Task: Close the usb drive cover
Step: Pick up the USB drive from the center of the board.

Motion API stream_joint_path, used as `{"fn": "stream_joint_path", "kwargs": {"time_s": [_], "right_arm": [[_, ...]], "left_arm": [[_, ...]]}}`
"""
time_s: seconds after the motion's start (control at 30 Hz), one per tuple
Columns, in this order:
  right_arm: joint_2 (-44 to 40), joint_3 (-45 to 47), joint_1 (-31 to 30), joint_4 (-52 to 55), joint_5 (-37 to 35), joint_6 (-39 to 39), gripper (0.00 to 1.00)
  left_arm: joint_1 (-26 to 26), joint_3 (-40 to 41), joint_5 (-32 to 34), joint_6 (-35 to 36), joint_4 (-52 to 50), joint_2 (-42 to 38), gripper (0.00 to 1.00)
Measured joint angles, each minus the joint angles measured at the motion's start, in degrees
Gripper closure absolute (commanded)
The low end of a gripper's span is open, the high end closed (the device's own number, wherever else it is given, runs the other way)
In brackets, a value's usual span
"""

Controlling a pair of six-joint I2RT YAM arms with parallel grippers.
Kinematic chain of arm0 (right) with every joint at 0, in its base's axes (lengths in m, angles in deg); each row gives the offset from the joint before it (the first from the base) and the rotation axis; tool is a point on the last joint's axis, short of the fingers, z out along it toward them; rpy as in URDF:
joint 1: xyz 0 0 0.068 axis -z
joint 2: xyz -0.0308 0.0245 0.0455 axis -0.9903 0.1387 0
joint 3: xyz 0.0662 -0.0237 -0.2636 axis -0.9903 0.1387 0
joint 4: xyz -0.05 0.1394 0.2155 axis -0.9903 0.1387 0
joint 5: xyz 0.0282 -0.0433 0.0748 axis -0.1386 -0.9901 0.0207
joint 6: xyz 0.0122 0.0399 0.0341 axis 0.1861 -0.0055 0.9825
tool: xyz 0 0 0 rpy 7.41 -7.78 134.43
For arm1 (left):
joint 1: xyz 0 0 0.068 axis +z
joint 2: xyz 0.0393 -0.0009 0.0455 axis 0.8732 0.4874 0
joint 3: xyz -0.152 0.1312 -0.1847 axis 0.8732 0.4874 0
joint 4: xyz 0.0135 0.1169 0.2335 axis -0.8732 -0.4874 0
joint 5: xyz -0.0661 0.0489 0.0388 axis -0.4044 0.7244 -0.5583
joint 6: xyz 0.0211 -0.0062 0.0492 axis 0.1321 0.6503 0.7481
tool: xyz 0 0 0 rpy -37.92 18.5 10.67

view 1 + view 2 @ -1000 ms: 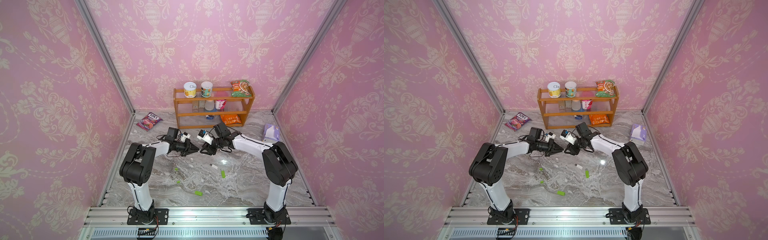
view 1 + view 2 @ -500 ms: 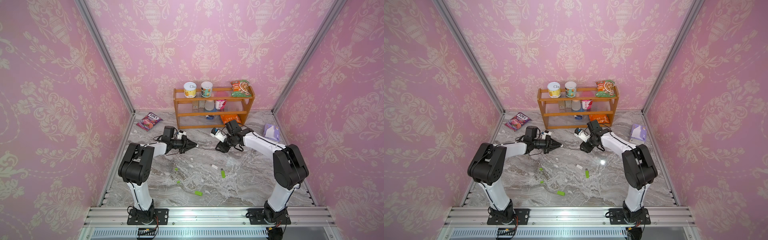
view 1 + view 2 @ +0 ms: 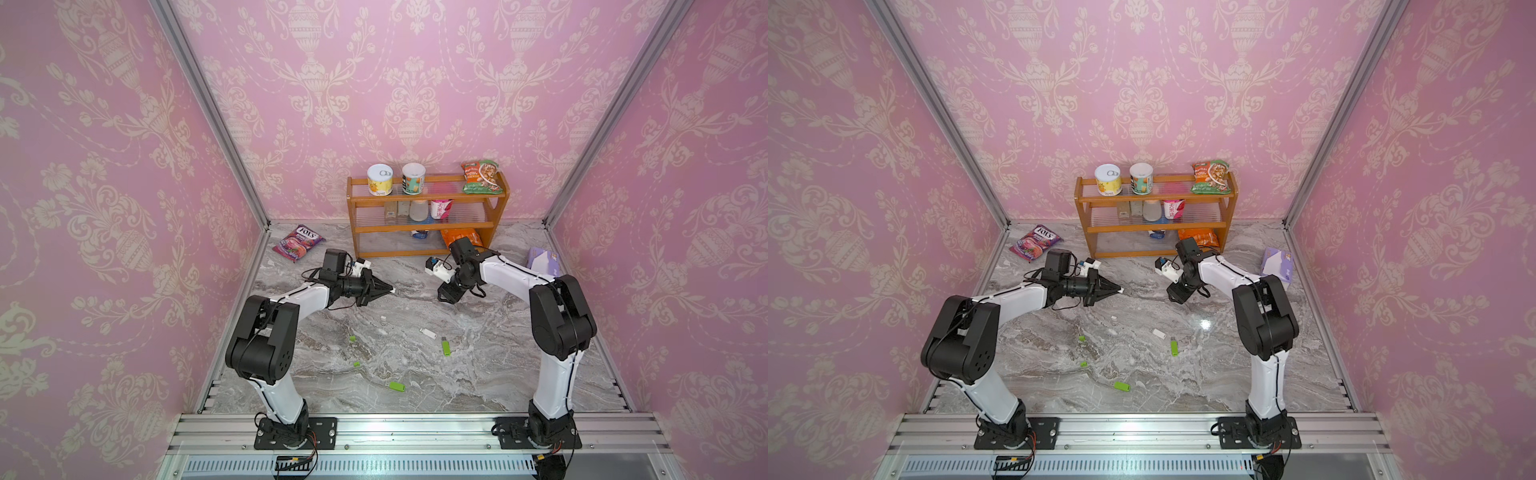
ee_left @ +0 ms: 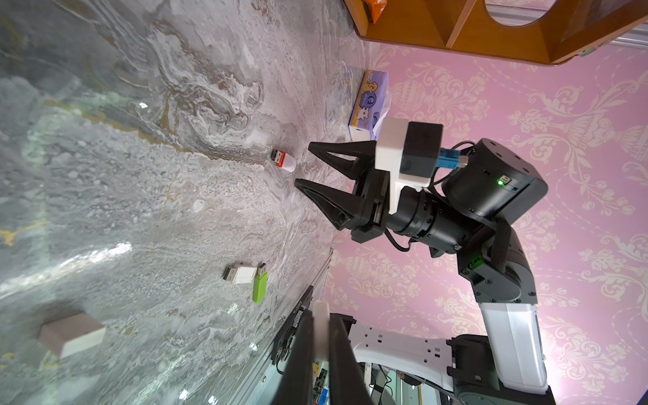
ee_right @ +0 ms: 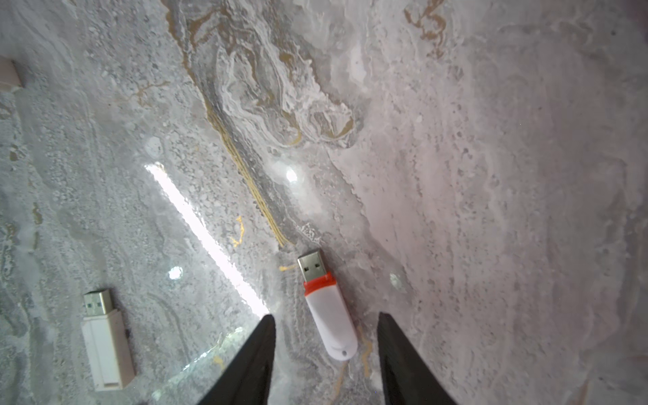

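My right gripper will grab the white usb drive across its rear end next. The metal plug will stay bare that way, to close the cover.
A white usb drive with an orange collar (image 5: 328, 308) lies flat on the marble table, its metal plug bare. My right gripper (image 5: 326, 315) stands open just above it, one finger on each side of its rear end without touching. The left wrist view shows the same drive (image 4: 283, 160) in front of the right gripper (image 4: 302, 164). My left gripper (image 4: 322, 314) is shut on a small white cover (image 4: 321, 329). In both top views the left gripper (image 3: 390, 291) (image 3: 1119, 290) points at the right gripper (image 3: 446, 296) (image 3: 1175, 296) across a gap; the drive is hidden there.
Loose on the table nearer the front are a white drive (image 3: 428, 332), two green drives (image 3: 446, 347) (image 3: 397, 386), green caps (image 3: 352, 338) and a white cap (image 3: 383, 318). A wooden shelf (image 3: 428, 203) stands at the back, a tissue pack (image 3: 542, 259) right, a candy bag (image 3: 297, 242) left.
The two grippers, nearly tip to tip a second ago, have drawn apart. The right arm swung right and the left pulled back slightly, still holding the white cover.
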Motion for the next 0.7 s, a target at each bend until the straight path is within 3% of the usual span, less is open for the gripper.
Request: {"fn": "stream_joint_path", "kwargs": {"time_s": [0.7], "right_arm": [[4.74,-3.39,-1.7,3.87,-5.07,-0.76,0.68]], "left_arm": [[0.74,-0.11,0.0,0.44,-0.72,-0.11,1.0]]}}
